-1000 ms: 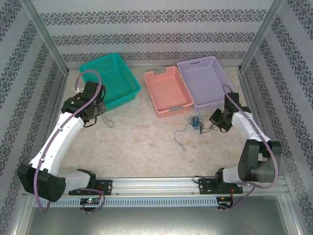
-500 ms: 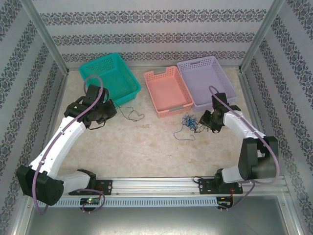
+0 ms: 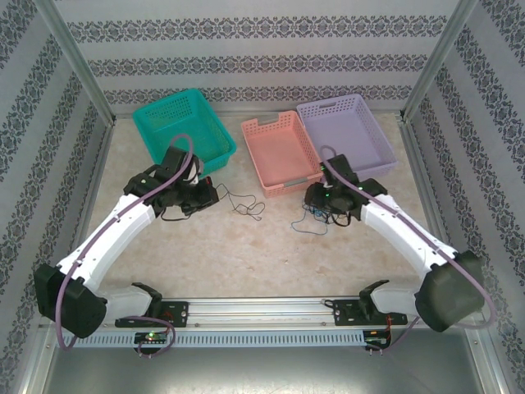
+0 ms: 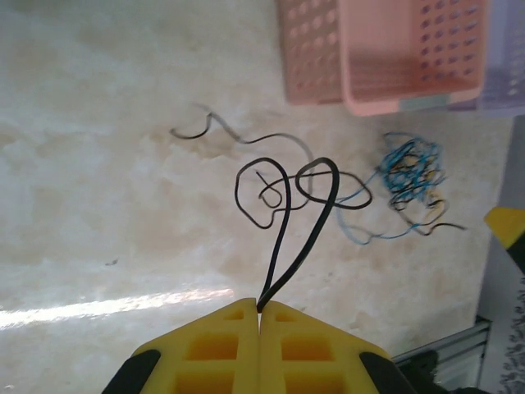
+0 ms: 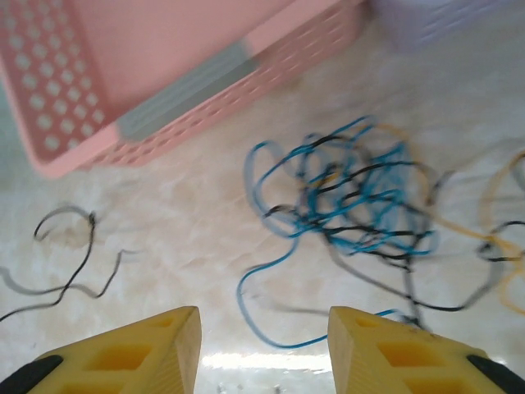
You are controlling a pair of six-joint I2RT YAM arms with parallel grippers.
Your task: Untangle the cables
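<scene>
My right gripper takes hold of the black cable near its loose end (image 3: 260, 212) (image 5: 87, 240) next, away from my left gripper, to untangle its loops.
The cables lie on the marble tabletop in front of the pink basket (image 3: 279, 152). A tangle of blue and black cables (image 3: 321, 215) sits just under my right gripper (image 3: 316, 199). In the right wrist view the right gripper (image 5: 261, 328) stands open, nothing between its fingers, with the tangle (image 5: 361, 197) just beyond them. My left gripper (image 3: 209, 194) is shut on a black cable (image 3: 246, 205). In the left wrist view the left gripper (image 4: 260, 310) pinches that black cable (image 4: 283, 238), which runs off in loops toward the tangle (image 4: 410, 176).
Three baskets stand along the back: teal (image 3: 176, 123), pink and purple (image 3: 349, 131). The pink basket's wall (image 5: 189, 82) is close in front of the right gripper. A metal rail (image 3: 262, 310) runs along the near edge. Patterned walls enclose the table.
Both arms have swung toward the table's middle. The left gripper has dragged the black cable rightward. The right gripper has opened and moved left over the tangle.
</scene>
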